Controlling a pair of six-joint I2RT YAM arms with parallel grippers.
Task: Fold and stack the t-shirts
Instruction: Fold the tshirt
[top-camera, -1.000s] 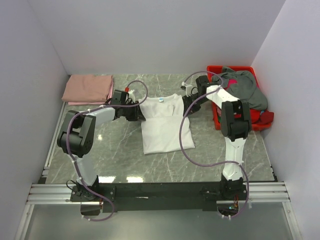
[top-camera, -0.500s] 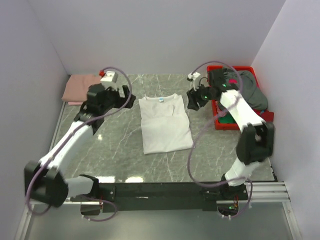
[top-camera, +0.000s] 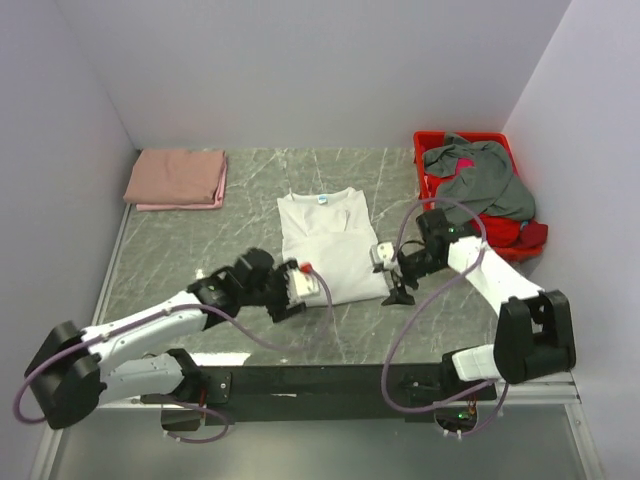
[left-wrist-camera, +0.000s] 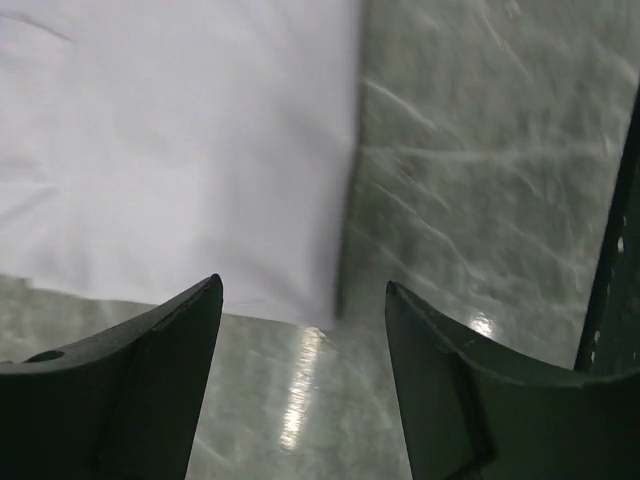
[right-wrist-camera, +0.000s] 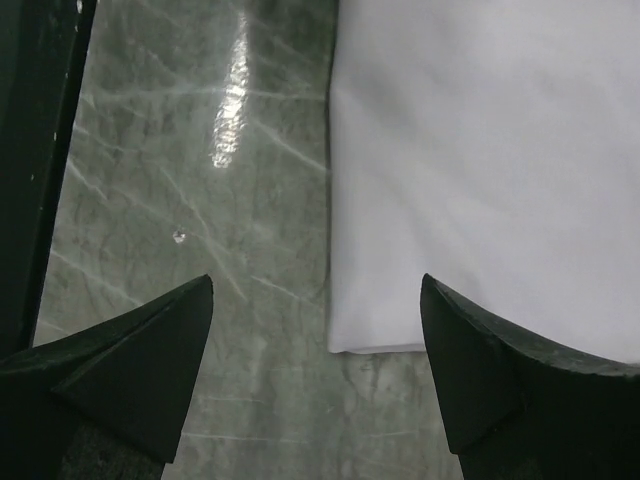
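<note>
The right gripper grabs the white t-shirt (top-camera: 328, 245) by its near hem corner (top-camera: 385, 294) next, to fold the hem evenly over toward the neck.
A white t-shirt (top-camera: 328, 245) lies flat in the middle of the table, sleeves folded in, blue neck label at the far end. My left gripper (top-camera: 289, 297) sits low at its near left corner, open and empty; in the left wrist view the white t-shirt (left-wrist-camera: 170, 150) ends just beyond the left gripper (left-wrist-camera: 305, 300). My right gripper (top-camera: 393, 289) sits at the near right corner, open; in the right wrist view the corner of the white t-shirt (right-wrist-camera: 490, 150) lies between the spread tips of the right gripper (right-wrist-camera: 318, 290). A folded salmon-pink t-shirt (top-camera: 177, 178) lies back left.
A red bin (top-camera: 432, 140) stands at the back right, with a grey t-shirt (top-camera: 487, 180) heaped in it and a red one (top-camera: 522, 236) hanging over its near side. The black rail (top-camera: 320, 380) runs along the table's near edge.
Both arms have swung from the far end of the white t-shirt down to its near corners. Both grippers have opened wider. The white t-shirt has stayed in place.
</note>
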